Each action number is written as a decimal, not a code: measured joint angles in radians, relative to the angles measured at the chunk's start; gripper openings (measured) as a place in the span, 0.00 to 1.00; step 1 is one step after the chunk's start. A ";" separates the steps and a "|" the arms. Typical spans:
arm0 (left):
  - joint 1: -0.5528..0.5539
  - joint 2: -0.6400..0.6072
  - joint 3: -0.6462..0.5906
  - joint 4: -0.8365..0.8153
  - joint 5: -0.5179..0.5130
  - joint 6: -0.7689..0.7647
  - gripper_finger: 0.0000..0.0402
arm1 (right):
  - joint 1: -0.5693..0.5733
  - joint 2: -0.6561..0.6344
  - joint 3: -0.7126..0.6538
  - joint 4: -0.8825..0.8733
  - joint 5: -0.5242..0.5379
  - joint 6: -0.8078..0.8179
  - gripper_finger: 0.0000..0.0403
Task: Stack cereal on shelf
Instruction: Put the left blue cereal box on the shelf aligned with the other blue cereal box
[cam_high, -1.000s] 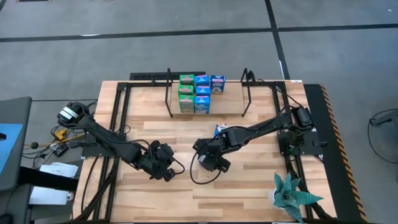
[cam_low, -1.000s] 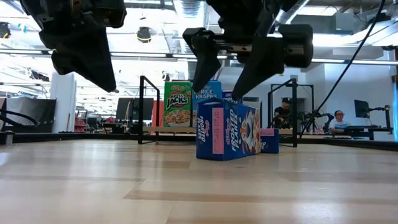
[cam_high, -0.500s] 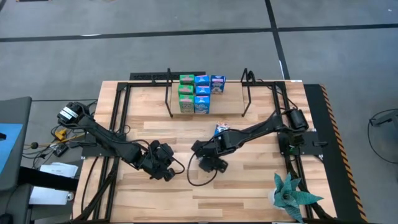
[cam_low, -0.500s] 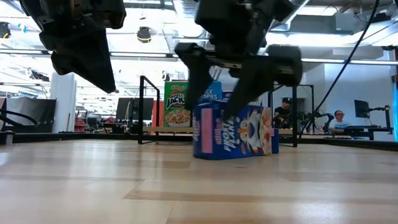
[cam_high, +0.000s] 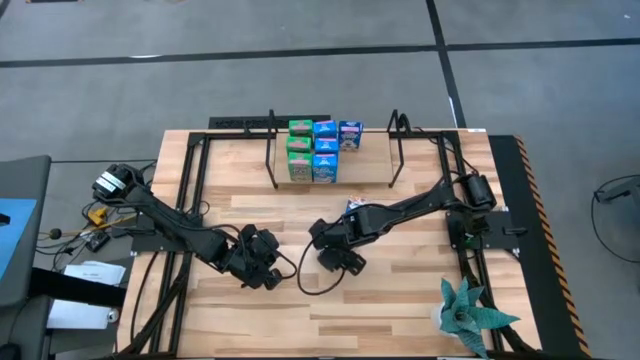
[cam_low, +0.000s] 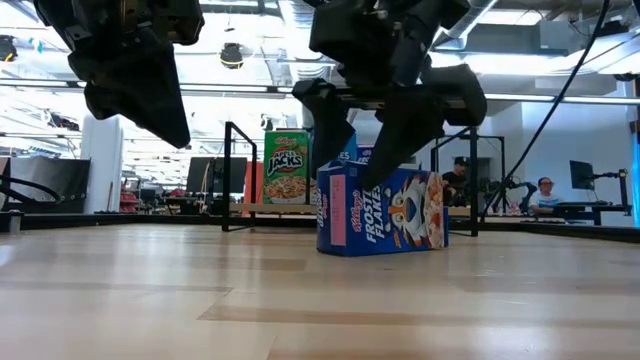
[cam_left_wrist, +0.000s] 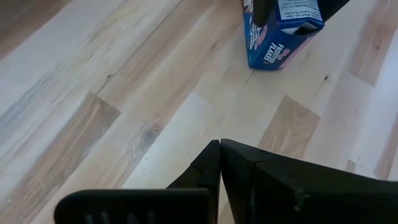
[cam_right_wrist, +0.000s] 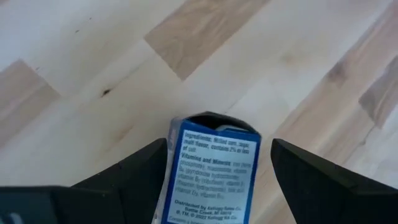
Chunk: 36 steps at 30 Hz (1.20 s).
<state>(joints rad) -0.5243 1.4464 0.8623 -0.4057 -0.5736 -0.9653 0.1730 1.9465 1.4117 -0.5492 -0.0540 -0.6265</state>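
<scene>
In the right wrist view the right gripper's fingers reach down beside the dark blue box's upper end (cam_right_wrist: 214, 140), so it is now time to close on the dark blue box.
A dark blue cereal box (cam_low: 385, 215) with a pink side lies on a narrow side on the tabletop, near the middle (cam_high: 352, 208). My right gripper (cam_low: 352, 180) is open over the box's top, one finger on each side of it (cam_right_wrist: 211, 168). Farther back, several green, light blue and dark blue cereal boxes (cam_high: 318, 150) are stacked on the shelf (cam_low: 270, 208), between its black wire uprights (cam_high: 273, 150). My left gripper (cam_high: 265, 277) hangs shut above bare wood left of the box, holding nothing (cam_left_wrist: 219, 144). My right gripper comes at the box from above, slanting down, with its fingers straddling the upper end. One finger (cam_right_wrist: 146, 165) lies close against a wide face (cam_right_wrist: 173, 163); I cannot tell whether it touches. A gap shows between the other finger (cam_right_wrist: 292, 165) and the box, which lies on the table.
A potted plant (cam_high: 468, 315) stands at the table's near right corner. Black frame rails (cam_high: 190, 190) run along the left and right sides. There is bare wood in front of the shelf and around the box. People (cam_low: 545, 192) sit in the room behind.
My right gripper has sunk a little over the dark blue box and rolled, staying open. The box has turned about on the table, still on a narrow side, so the low view now shows more of its picture front and less of its pink side.
</scene>
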 joint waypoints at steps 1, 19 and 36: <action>0.000 0.000 0.000 0.000 -0.001 0.000 0.00 | 0.000 0.000 0.000 -0.001 0.000 0.019 0.77; -0.001 0.000 0.000 0.000 -0.014 0.021 0.00 | 0.010 0.000 0.000 -0.023 0.018 0.211 0.64; -0.024 0.000 0.000 0.000 -0.014 0.027 0.00 | 0.009 -0.011 0.001 -0.027 -0.010 0.312 0.35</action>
<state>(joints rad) -0.5483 1.4464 0.8623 -0.4057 -0.5877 -0.9382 0.1821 1.9352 1.4124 -0.5763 -0.0643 -0.3145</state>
